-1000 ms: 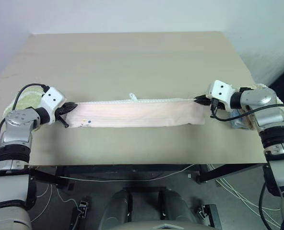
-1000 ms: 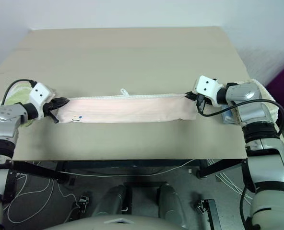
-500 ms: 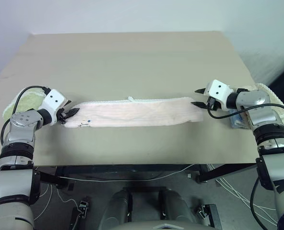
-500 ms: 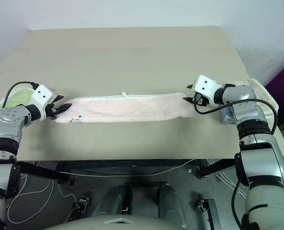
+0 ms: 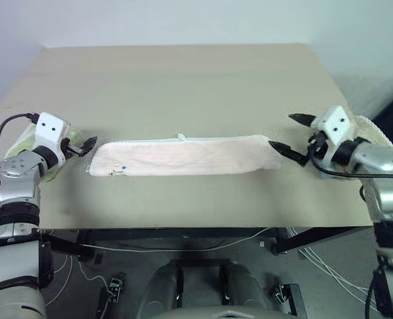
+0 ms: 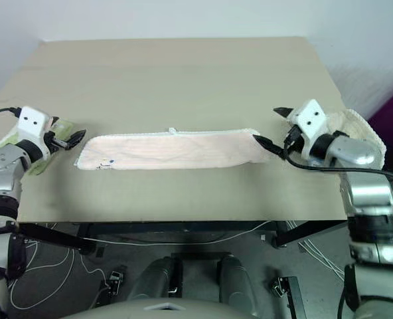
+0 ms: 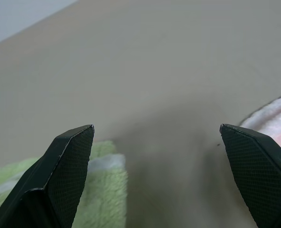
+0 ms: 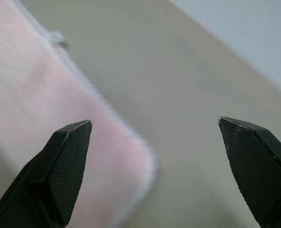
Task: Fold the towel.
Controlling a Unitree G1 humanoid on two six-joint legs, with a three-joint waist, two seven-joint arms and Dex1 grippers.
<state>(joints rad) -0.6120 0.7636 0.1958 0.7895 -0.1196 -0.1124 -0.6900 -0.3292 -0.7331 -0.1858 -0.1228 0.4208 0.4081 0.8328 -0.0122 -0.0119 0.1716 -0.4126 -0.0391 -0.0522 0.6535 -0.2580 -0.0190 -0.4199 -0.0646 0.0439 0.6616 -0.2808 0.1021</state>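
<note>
My right gripper will next grab the pink towel by its plain short end [image 5: 268,153] [image 8: 126,180], opposite the printed one, to fold the towel shorter.
The towel [image 5: 183,156], a pale pink cloth folded into a long narrow strip, lies flat across the table with its white scalloped edge and loop tag [image 5: 182,137] on the far side. A small dark print marks its left end. My left gripper [image 5: 85,146] is open just left of that end, apart from the cloth. My right gripper [image 5: 286,131] is open just off the right end, with one fingertip [image 5: 276,145] close to the cloth. In the wrist views, the left gripper [image 7: 156,127] and the right gripper [image 8: 154,121] hold nothing, and the towel [image 8: 36,104] lies beside one right finger.
A light green folded towel [image 5: 24,143] lies at the table's left edge under my left wrist. A thick beige folded towel [image 5: 376,129] lies at the right edge behind my right hand. The tan table [image 5: 183,86] stretches beyond the strip, and its front edge is close below.
Both grippers opened and let go of the towel's ends. The strip settled slack on the table. The right gripper drew back to the right and rolled, and the left shifted left.
</note>
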